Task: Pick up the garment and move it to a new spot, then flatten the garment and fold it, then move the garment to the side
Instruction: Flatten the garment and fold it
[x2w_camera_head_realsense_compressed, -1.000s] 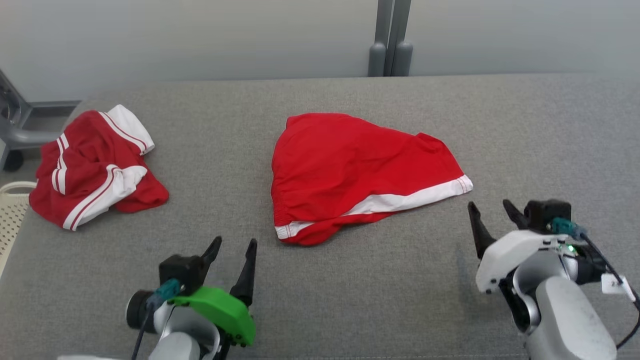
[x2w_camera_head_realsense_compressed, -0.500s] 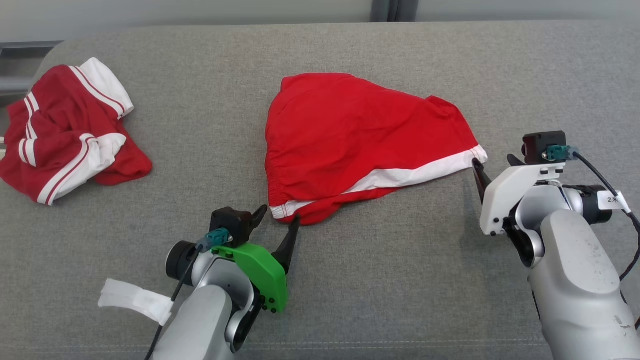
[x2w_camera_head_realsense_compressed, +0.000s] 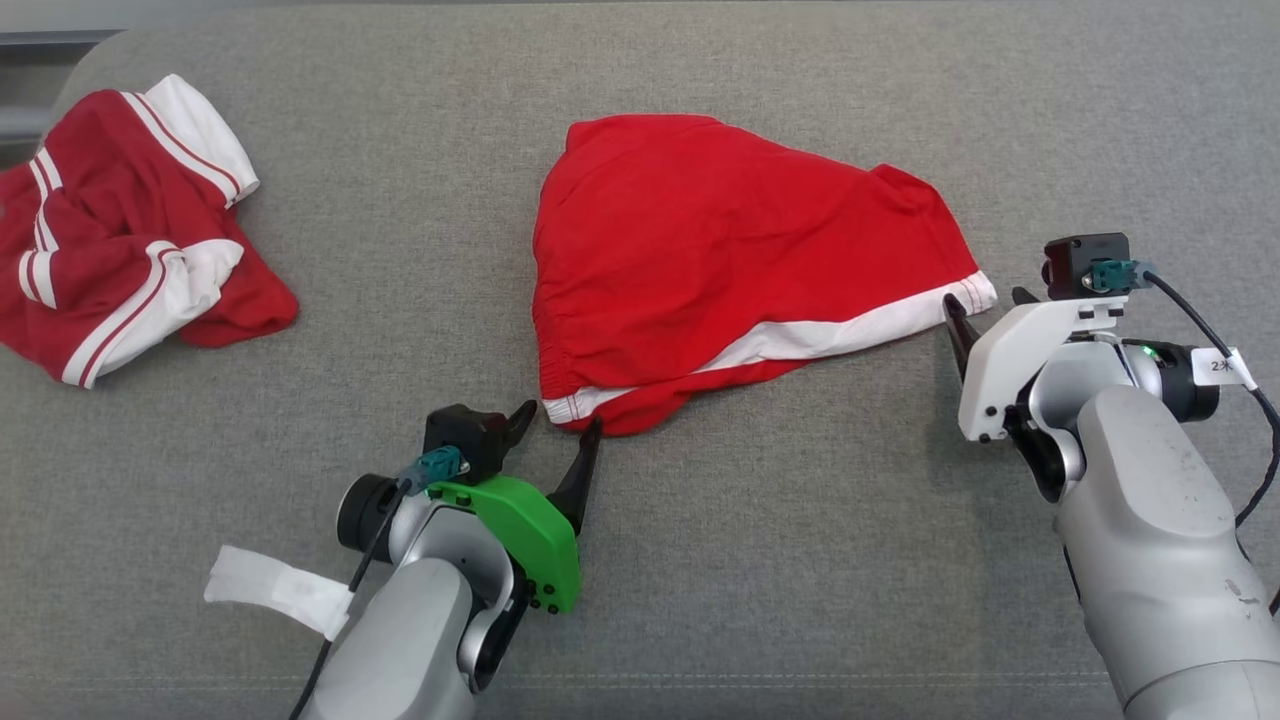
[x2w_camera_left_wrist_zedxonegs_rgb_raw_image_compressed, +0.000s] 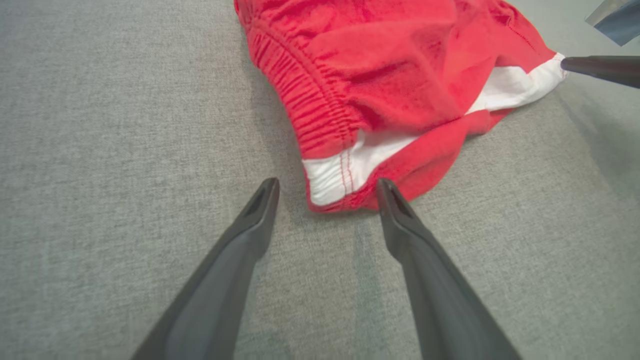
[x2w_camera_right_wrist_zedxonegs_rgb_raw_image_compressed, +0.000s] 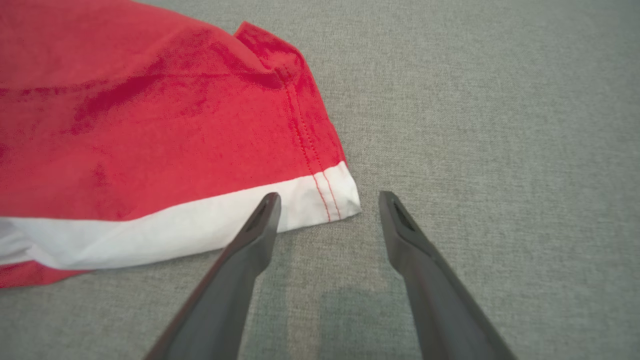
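Note:
My left gripper next pinches the garment (x2w_camera_head_realsense_compressed: 708, 240) by its white-banded waist corner (x2w_camera_head_realsense_compressed: 569, 408), which lies low on the table between the gripper's open fingers.
The garment (x2w_camera_head_realsense_compressed: 740, 250) is a pair of red shorts with a white band, lying spread on the grey surface in the middle of the head view. My left gripper (x2w_camera_head_realsense_compressed: 560, 425) is open at its near left corner. In the left wrist view that white-banded corner (x2w_camera_left_wrist_zedxonegs_rgb_raw_image_compressed: 335, 175) lies between my fingertips, with the left gripper (x2w_camera_left_wrist_zedxonegs_rgb_raw_image_compressed: 327, 187) low over the surface. My right gripper (x2w_camera_head_realsense_compressed: 985, 303) is open at the garment's right corner. In the right wrist view the white hem corner (x2w_camera_right_wrist_zedxonegs_rgb_raw_image_compressed: 340, 200) sits just ahead of the gap of the right gripper (x2w_camera_right_wrist_zedxonegs_rgb_raw_image_compressed: 327, 200). Neither gripper holds anything.
A second red and white garment (x2w_camera_head_realsense_compressed: 120, 230) lies crumpled at the far left of the grey fabric surface (x2w_camera_head_realsense_compressed: 800, 520). The right gripper's finger (x2w_camera_left_wrist_zedxonegs_rgb_raw_image_compressed: 600, 70) shows at the upper right of the left wrist view.
The head camera has tilted down, so the whole picture shifted. Both grippers have moved forward from the near edge to the garment's two near corners, still open.

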